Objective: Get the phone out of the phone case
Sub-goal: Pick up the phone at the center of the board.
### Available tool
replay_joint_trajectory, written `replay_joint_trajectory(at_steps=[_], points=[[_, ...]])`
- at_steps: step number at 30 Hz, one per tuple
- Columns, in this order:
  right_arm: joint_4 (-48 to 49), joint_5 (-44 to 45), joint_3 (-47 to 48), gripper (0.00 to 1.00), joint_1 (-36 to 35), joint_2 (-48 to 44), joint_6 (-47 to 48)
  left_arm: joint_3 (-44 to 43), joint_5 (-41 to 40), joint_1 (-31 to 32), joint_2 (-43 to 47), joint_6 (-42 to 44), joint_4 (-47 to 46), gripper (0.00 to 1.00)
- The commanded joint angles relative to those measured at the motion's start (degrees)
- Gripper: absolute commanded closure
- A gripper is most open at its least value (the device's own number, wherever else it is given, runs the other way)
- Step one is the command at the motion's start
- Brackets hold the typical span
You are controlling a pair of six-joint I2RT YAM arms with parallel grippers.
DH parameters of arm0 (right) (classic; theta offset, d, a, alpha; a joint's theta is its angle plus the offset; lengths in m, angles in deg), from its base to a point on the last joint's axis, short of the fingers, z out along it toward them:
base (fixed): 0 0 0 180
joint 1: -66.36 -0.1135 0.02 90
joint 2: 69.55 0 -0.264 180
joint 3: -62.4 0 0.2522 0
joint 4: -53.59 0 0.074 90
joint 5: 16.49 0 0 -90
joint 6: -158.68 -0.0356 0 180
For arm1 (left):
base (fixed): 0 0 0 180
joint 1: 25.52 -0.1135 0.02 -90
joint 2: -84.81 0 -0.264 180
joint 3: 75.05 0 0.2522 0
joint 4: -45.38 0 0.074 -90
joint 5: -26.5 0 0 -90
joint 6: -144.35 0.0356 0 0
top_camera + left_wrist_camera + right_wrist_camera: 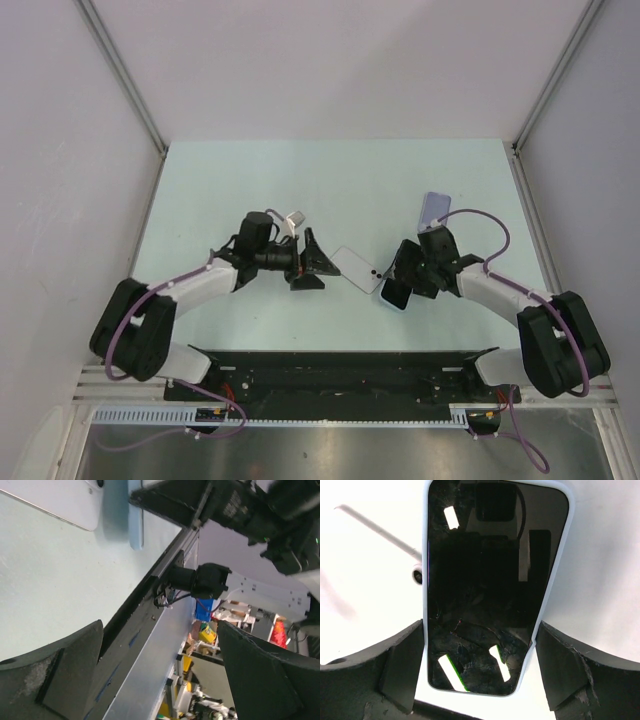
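Note:
My left gripper is to grab the case by its exposed end [136, 536] next, so the case's other end stays free and the phone can be worked loose.
A phone with a dark cracked screen [490, 580] sits in a pale blue case [560, 570]. My right gripper [480, 665] is shut on the case's two long edges near its lower end and holds it tilted just above the table; in the top view the right gripper [408, 275] has it at centre right [396, 292]. My left gripper [312, 262] is open and empty, its fingers [65, 675] wide apart and pointing right. The case's blue edge [135, 520] shows far ahead in the left wrist view.
A white phone-shaped slab with a camera lens [356, 268] lies flat between the two grippers, also in the left wrist view [55, 502]. A purple phone-shaped thing [435, 208] lies behind the right arm. The black base rail [340, 375] runs along the near edge.

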State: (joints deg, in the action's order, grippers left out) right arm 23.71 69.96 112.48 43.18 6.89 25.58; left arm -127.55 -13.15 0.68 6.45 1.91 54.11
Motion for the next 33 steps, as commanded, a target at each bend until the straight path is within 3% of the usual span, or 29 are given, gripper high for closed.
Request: replay_joint_trajectory(at_steps=[1,5,7,10,15,18,24,33], points=[[6.8,-11.12,-0.37,0.57,0.32,-1.83,2.57,-5.45,-3.14,0.87,-6.87,-5.82,-6.48,0.0],[6.36,-14.02,-1.59,0.6,1.47,-2.17,4.33,-15.11,-5.07,2.45,-18.28,-6.71,-2.55,0.0],[6.36,-14.9,-2.3,0.63,1.73,-2.7,4.94,-21.79,-7.09,4.91,-21.29,-4.61,0.8,0.08],[5.75,-16.66,-2.56,0.66,2.52,-4.54,7.31,-31.64,-16.14,8.25,-26.3,3.56,14.41,0.11],[4.7,-21.49,-2.65,0.66,4.62,-9.38,12.14,-37.09,-13.79,9.39,-34.3,4.01,15.23,0.12],[2.42,-24.31,-2.65,0.72,7.09,-8.69,13.56,-42.0,-13.52,11.32,-37.55,7.96,18.65,0.11],[1.26,-25.8,-2.92,0.78,9.91,-5.87,15.41,-44.41,-9.66,13.35,-42.83,6.83,20.25,0.1],[3.81,-27.82,-3.0,0.8,9.47,-4.11,14.26,-44.05,-4.82,15.81,-44.59,2.18,14.44,0.1]])
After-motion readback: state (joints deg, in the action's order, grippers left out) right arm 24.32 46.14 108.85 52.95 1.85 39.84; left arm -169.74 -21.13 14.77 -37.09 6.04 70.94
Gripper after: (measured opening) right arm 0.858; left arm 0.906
